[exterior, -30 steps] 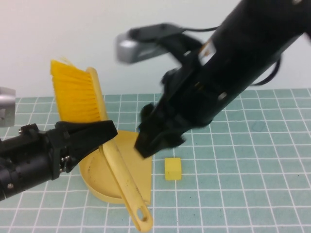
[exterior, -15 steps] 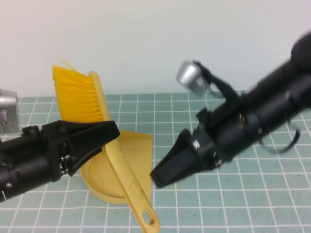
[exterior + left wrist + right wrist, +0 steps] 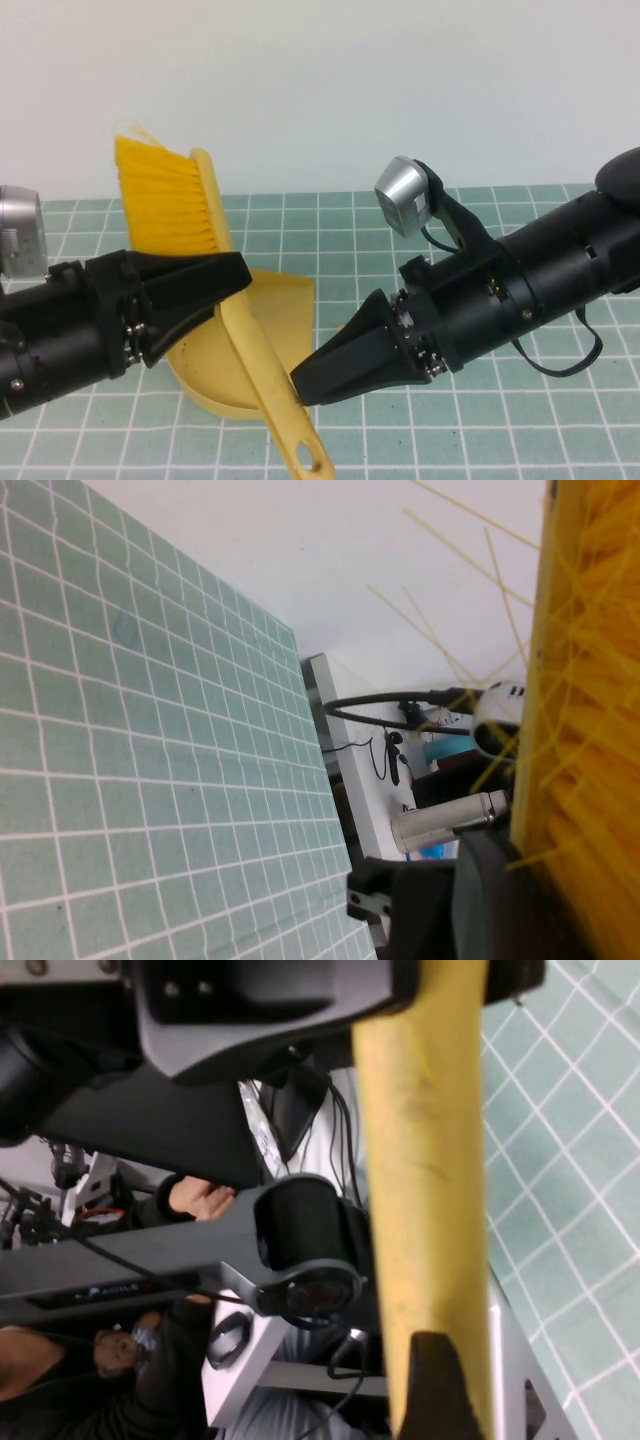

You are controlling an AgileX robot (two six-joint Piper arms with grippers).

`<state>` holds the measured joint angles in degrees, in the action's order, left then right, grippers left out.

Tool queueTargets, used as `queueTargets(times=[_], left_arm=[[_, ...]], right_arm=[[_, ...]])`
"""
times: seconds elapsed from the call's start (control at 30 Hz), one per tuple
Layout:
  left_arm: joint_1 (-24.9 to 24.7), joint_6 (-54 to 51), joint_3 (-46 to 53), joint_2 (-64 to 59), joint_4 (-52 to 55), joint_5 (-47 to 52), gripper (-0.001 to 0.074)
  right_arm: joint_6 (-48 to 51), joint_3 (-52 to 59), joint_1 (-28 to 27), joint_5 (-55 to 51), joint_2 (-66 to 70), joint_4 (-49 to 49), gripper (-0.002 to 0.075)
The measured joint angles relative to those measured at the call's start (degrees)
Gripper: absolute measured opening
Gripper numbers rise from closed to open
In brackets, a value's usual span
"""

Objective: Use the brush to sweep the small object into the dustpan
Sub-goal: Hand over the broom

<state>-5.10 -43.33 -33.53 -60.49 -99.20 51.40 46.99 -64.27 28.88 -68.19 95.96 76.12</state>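
My right gripper should sweep the small object into the dustpan next, so it should grab the yellow brush by its handle [image 3: 268, 384] [image 3: 425, 1180].
My left gripper [image 3: 222, 285] is shut on the brush [image 3: 245, 350] just below the bristles and holds it tilted above the table. The yellow bristles [image 3: 160, 205] point up and away, and the holed handle end hangs low at the front. In the left wrist view the bristles [image 3: 590, 730] fill one side. The yellow dustpan [image 3: 205, 380] lies flat on the mat under the brush. My right gripper [image 3: 305, 385] is open, well above the mat, its tip right beside the brush handle [image 3: 420, 1160]. One of its fingers [image 3: 432, 1390] shows in front of that handle. The small object is hidden behind the right arm.
A green grid mat [image 3: 560, 420] covers the table, with a white wall behind it. The right arm's silver wrist camera [image 3: 405, 195] sticks up at the centre. Beyond the mat's edge, the wrist views show a desk with cables and equipment [image 3: 430, 730].
The right arm has turned and come down a little, still well above the mat, pointing at the brush handle and now covering the small object. The left arm and brush barely moved.
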Motion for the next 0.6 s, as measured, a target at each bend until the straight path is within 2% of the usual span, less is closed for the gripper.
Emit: queueTargets(times=[0.5,0.6], left_arm=[[0.0,2.8,0.0,0.0,-0.1,4.3,0.0159],[0.0,3.9,0.0,0.0,-0.2,4.3,0.0158]], right_arm=[[2.4,0.1,6.0,0.3,-2.7,4.9,0.0428],[2.7,0.2,6.4,0.9,-2.7,5.3,0.0405]])
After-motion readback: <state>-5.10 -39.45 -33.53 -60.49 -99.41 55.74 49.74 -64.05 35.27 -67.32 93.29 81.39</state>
